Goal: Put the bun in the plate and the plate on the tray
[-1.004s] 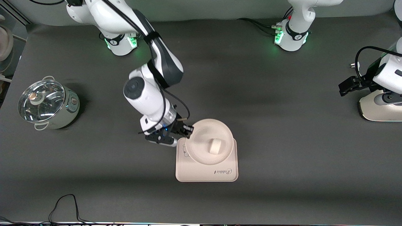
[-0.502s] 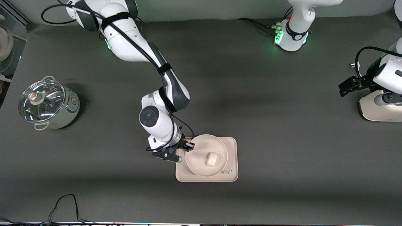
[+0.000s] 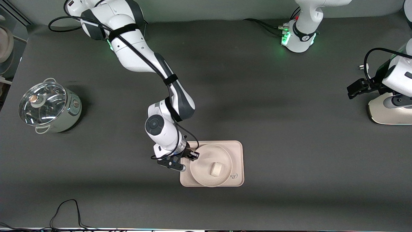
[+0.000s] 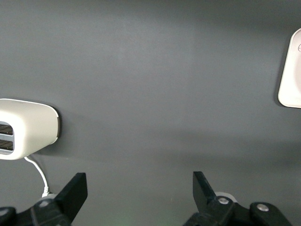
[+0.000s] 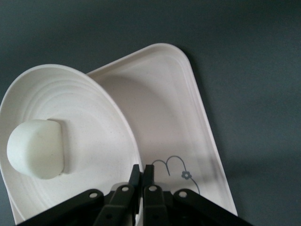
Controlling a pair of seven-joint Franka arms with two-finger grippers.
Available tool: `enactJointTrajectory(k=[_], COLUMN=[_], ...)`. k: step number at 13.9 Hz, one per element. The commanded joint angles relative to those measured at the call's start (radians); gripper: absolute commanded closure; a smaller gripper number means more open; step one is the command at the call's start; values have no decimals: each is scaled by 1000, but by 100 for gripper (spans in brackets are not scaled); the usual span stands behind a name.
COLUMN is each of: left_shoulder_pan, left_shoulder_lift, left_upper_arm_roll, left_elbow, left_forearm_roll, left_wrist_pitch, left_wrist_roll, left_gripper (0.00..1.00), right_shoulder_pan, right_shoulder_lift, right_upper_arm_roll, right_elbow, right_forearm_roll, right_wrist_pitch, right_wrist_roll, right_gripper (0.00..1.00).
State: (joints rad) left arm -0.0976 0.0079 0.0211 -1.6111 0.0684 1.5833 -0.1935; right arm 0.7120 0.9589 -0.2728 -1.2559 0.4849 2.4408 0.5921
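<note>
The cream plate's base (image 3: 209,157) sits low within the pinkish tray's raised edge (image 3: 242,160), with my fingers at the plate's rim. It is time for my right gripper to open now.
The white bun (image 3: 216,169) lies in the round cream plate (image 3: 206,159). The plate sits over the pinkish tray (image 3: 236,151), at the part of the tray nearer the front camera. My right gripper (image 3: 192,155) is shut on the plate's rim at the side toward the right arm's end. In the right wrist view the gripper (image 5: 142,170) pinches the plate (image 5: 94,122) rim, with the bun (image 5: 35,148) in the plate and the tray (image 5: 164,113) under it. My left gripper (image 4: 140,181) is open and empty over bare table, waiting at the left arm's end.
A cream-white electric pot with a glass lid (image 3: 48,106) stands at the right arm's end of the table. A white toaster (image 3: 391,111) stands at the left arm's end, under the left gripper; it also shows in the left wrist view (image 4: 26,129). A black cable (image 3: 67,209) lies near the front edge.
My right gripper has carried the plate with the bun toward the front camera and down over the tray. The left arm has not moved.
</note>
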Motion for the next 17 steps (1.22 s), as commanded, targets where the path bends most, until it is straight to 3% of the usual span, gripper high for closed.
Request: enactJointTrajectory(k=[1, 2, 4, 8, 10, 15, 17], left_shoulder_pan=[-10, -8, -8, -8, -5, -5, -4], left_shoulder_lift=[17, 17, 17, 17, 17, 15, 15], left_upper_arm_roll=[2, 2, 2, 2, 2, 2, 2], left_elbow=[31, 31, 31, 31, 31, 31, 31], left_forearm_roll=[4, 4, 5, 4, 4, 4, 4], left_wrist_pitch=[-5, -6, -6, -6, -6, -8, -5], left_wrist_roll=[-12, -12, -12, -12, -12, -12, -9], left_gripper=[0, 0, 0, 0, 0, 0, 0], right_shoulder_pan=[-13, -13, -3, -5, -11, -3, -5], right_shoulder_lift=[26, 26, 26, -26, -83, -317, -409], right_upper_arm_roll=[17, 18, 20, 18, 4, -141, -198], right_elbow=[44, 44, 43, 39, 33, -72, -85], right_forearm_roll=[34, 34, 31, 21, 17, -29, -96], right_wrist_pitch=[18, 18, 18, 3, -87, -328, -473], right_wrist_roll=[-23, -21, -9, -15, -21, -29, -52], right_gripper=[75, 59, 1, 0, 0, 0, 0])
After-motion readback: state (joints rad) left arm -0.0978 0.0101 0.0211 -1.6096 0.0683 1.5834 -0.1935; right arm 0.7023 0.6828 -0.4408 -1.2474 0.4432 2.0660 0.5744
